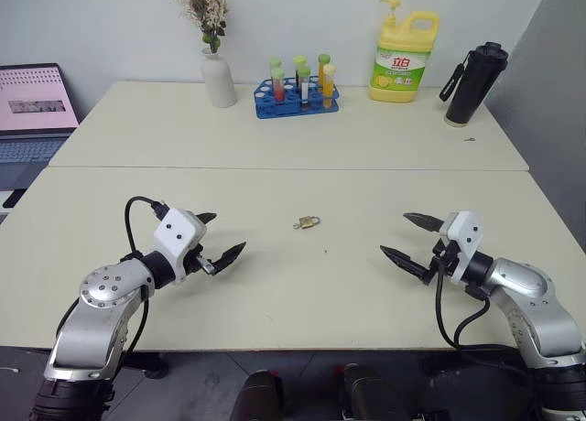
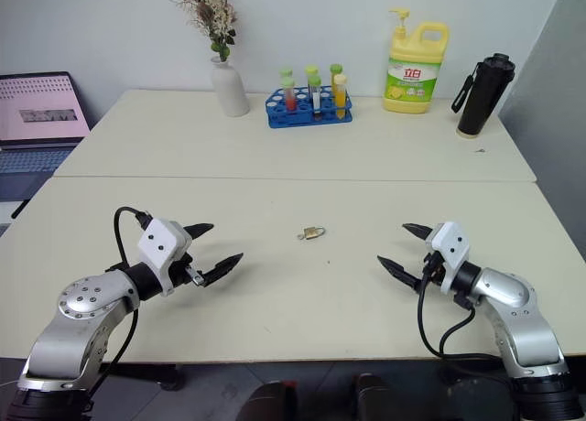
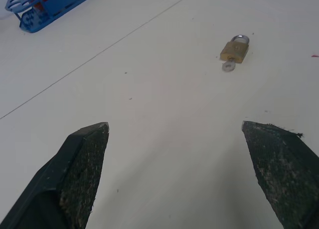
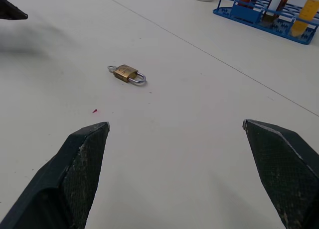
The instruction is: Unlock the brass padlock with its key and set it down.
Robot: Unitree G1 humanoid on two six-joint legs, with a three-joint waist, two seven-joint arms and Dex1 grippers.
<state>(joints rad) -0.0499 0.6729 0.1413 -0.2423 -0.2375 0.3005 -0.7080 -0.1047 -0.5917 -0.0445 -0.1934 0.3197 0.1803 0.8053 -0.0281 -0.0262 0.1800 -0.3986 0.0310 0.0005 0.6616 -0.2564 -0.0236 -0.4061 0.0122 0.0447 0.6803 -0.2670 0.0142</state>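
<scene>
A key and round shackle stick out at its ends, so my right gripper should next grab the flat body sides to unlock the brass padlock (image 1: 309,222).
A small brass padlock (image 1: 309,222) lies flat near the middle of the cream table (image 1: 275,293), its silver shackle closed. The key (image 3: 228,66) shows as a small silvery head sticking out of the lock body's bottom end, also seen as the key (image 4: 111,68). My left gripper (image 1: 223,233) hovers open to the left of the lock, angled toward it, with nothing between its fingers. On the other side, about as far away, my right gripper (image 1: 396,233) is open and empty as well, facing the lock. The padlock (image 3: 235,51) sits well beyond the left fingertips.
Along the table's far side stand a white vase (image 1: 218,78) with dried flowers, a blue rack of test tubes (image 1: 298,96), a yellow detergent bottle (image 1: 403,59) and a black flask (image 1: 476,82). A laptop (image 1: 32,110) sits far left. A seam (image 1: 275,168) joins two tabletops.
</scene>
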